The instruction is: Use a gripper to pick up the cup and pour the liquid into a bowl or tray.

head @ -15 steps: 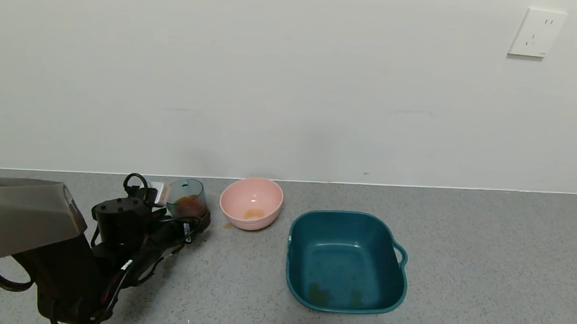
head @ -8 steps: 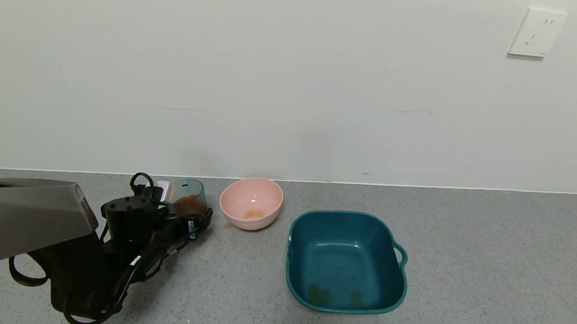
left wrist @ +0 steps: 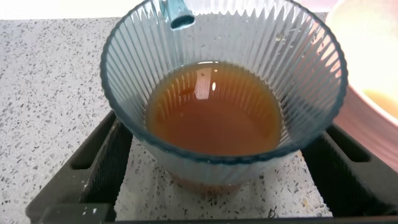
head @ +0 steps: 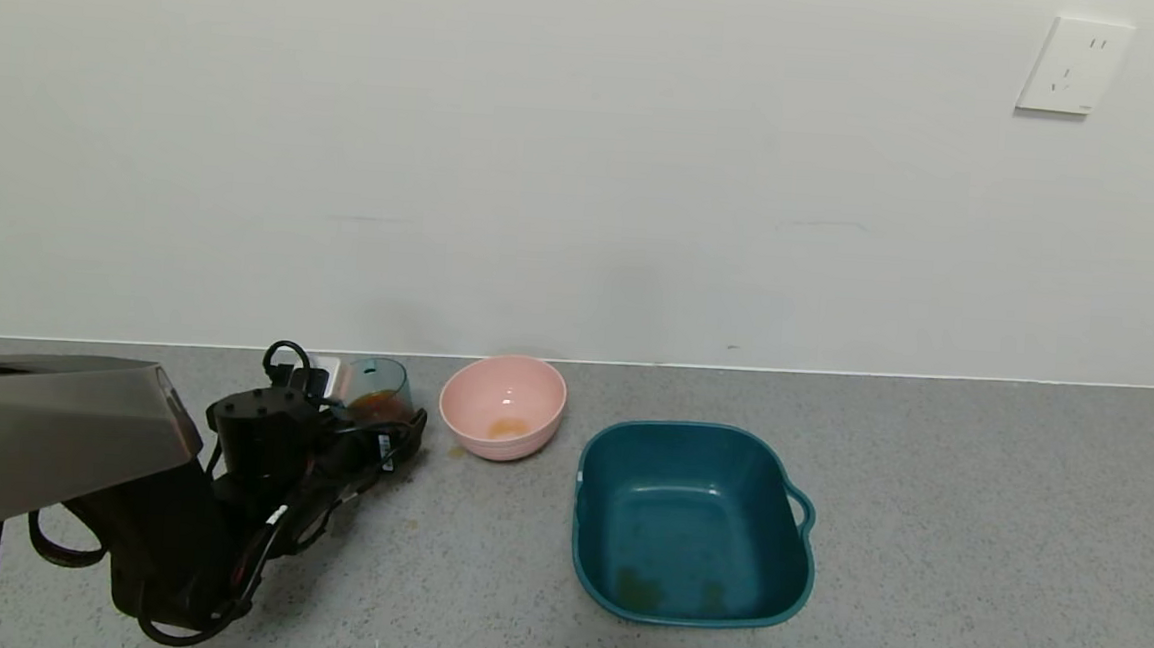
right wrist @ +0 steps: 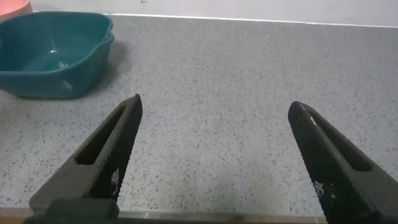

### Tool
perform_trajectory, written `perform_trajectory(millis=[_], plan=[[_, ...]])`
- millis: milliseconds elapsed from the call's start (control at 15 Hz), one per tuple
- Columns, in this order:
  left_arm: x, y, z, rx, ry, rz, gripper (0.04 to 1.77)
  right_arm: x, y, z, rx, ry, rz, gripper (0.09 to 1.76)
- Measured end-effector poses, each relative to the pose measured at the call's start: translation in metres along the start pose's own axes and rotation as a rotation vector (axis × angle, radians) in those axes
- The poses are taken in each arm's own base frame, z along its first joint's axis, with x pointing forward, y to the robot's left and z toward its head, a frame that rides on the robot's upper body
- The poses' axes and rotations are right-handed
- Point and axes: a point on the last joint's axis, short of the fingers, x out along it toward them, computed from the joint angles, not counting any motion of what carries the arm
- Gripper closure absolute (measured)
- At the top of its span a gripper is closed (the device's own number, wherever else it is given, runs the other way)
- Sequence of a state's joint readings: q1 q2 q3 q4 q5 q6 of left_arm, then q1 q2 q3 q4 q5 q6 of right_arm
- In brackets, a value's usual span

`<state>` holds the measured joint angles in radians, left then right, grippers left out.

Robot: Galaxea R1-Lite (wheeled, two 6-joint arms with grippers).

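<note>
My left gripper's fingers reach forward beside the ribbed sides around the liquid [left wrist: 214,115]. They would catch the cup [left wrist: 298,56] if they closed now, so my left gripper closes on the cup next.
The cup [head: 385,377], a ribbed pale blue-green tumbler, stands upright on the grey counter near the back wall, left of the pink bowl [head: 532,401]. It holds red-brown liquid [head: 374,404]. My left gripper [head: 379,416] is open and straddles the cup's base, one finger on each side. In the left wrist view the cup [left wrist: 298,56] fills the picture, the liquid [left wrist: 214,115] lies calm, and bare counter shows between the fingers [left wrist: 102,168] and the base. The bowl's edge [left wrist: 373,62] is close beside it. My right gripper [right wrist: 214,118] is open and empty over bare counter.
The bowl holds a little orange residue [head: 508,427], and a small stain [head: 456,450] lies on the counter by its base. A dark teal square tub [head: 583,465] with a handle sits right of the bowl and shows in the right wrist view [right wrist: 56,56]. A wall socket [head: 1074,66] is high at the right.
My left arm has moved forward and to the right, so the fingers now reach further round the cup. The cup, bowl and tub have not moved.
</note>
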<state>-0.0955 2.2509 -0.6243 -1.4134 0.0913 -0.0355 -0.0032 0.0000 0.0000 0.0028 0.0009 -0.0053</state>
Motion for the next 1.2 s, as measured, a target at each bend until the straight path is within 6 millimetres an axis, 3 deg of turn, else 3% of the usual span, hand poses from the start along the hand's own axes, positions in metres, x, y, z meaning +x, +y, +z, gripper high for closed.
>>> perform_trajectory(millis=[533,667,733,1200], plan=[[0.001,0.0,0.0015,-0.001,-0.007,0.001,0.09,0.0,0.0,0.0,0.0,0.0,0.001,0.14],[0.0009,0.0003,0.0016,0.001,-0.006,0.001,0.41,0.0,0.0,0.0,0.0,0.0,0.0,0.14],[0.0007,0.0003,0.0015,0.002,-0.005,0.0,0.47,0.0,0.0,0.0,0.0,0.0,0.0,0.14],[0.0001,0.0005,0.0029,0.003,-0.005,0.001,0.51,0.0,0.0,0.0,0.0,0.0,0.0,0.14]])
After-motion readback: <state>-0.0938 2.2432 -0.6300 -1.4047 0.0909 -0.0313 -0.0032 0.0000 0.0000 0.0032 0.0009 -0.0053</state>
